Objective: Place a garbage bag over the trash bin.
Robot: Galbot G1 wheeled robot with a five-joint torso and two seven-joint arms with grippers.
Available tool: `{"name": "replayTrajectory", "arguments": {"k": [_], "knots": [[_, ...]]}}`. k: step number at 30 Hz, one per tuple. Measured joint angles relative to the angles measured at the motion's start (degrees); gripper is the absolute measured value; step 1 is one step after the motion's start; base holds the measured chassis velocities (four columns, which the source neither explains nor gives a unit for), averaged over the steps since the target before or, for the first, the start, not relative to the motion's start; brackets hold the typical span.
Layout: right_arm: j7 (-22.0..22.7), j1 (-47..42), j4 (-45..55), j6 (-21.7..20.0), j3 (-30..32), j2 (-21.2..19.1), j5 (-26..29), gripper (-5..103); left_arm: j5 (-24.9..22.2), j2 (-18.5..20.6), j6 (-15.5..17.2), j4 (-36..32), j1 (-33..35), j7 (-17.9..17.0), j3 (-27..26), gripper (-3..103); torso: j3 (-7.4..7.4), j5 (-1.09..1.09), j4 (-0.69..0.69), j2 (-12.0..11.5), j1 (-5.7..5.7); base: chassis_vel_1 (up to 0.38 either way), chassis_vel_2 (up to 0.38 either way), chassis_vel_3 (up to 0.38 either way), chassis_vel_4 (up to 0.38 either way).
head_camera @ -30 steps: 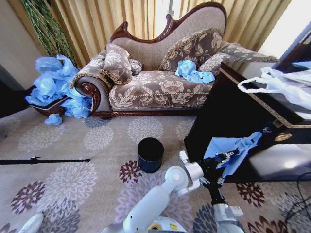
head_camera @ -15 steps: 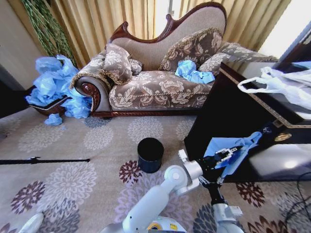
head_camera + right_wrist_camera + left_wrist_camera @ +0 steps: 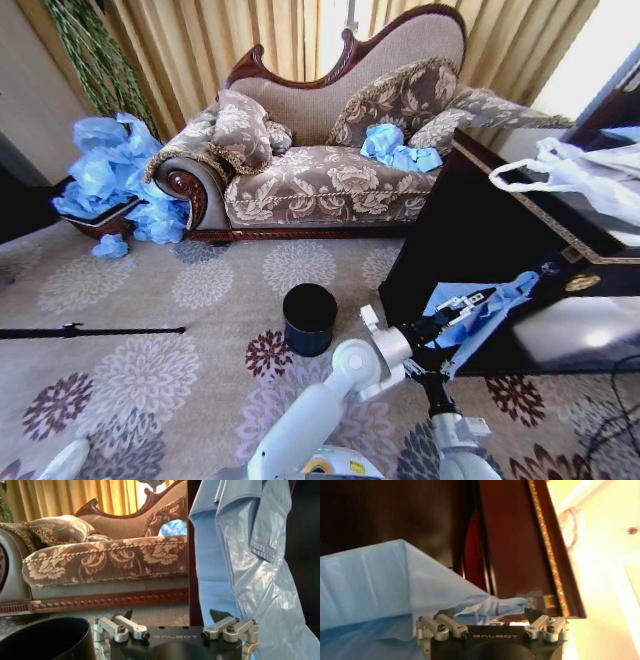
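The rest of the garbage bag hangs as a wide slack sheet (image 3: 367,587), so my left gripper should next pinch the bag by its bunched fold (image 3: 492,606).
The garbage bag (image 3: 503,297), a light blue film, hangs in front of the dark cabinet, hung from the cabinet's front. In the left wrist view the left gripper (image 3: 489,613) has its fingers spread, and a bunched fold of the garbage bag (image 3: 380,581) runs across the gap between them. My right gripper (image 3: 437,372) points level toward the sofa, just beside the bag. In the right wrist view the right gripper (image 3: 172,615) is open and holds nothing, with the garbage bag (image 3: 240,555) hanging beside one finger. The black trash bin (image 3: 309,318) stands upright on the carpet to the left, and the trash bin (image 3: 45,637) shows close by.
A dark glossy cabinet (image 3: 470,230) stands at the right with a white handled bag (image 3: 580,175) on top. A patterned sofa (image 3: 320,180) fills the back, with crumpled blue bags (image 3: 398,148) on its seat. More blue bags (image 3: 110,170) pile at the left. A black pole (image 3: 90,330) lies on the carpet.
My left gripper has lifted a little and opened, with the garbage bag still hanging from the cabinet, and the left arm's elbow has shifted slightly left. The bin has not moved.
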Motion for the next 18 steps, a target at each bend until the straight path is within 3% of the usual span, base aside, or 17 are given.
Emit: {"name": "replayTrajectory", "arguments": {"k": [5, 9, 12, 18], "knots": [[0.19, 0.05, -0.08, 0.0, 0.32, -0.3, 0.31, 100, 0.52, -0.01, -0.04, 2.71, -1.26, 0.61, 0.67, 90, 0.0, 0.0, 0.0, 0.0, 0.0, 0.0, 0.0, 0.0, 0.0], [0.24, 0.05, -0.23, -0.01, 0.39, -0.3, 0.42, 100, 0.84, -0.02, -0.09, 4.04, -1.96, 0.85, 1.34, 78, 0.0, 0.0, 0.0, 0.0, 0.0, 0.0, 0.0, 0.0, 0.0], [0.25, 0.05, -0.36, 0.01, 0.42, -0.28, 0.43, 100, 1.14, -0.03, -0.1, 4.42, -2.1, 1.01, 1.92, 62, 0.0, 0.0, 0.0, 0.0, 0.0, 0.0, 0.0, 0.0, 0.0], [0.24, 0.05, -0.52, 0.07, 0.44, -0.3, 0.44, 100, 1.71, -0.03, -0.11, 4.83, -2.1, 1.46, 2.27, 57, 0.0, 0.0, 0.0, 0.0, 0.0, 0.0, 0.0, 0.0, 0.0]]}}
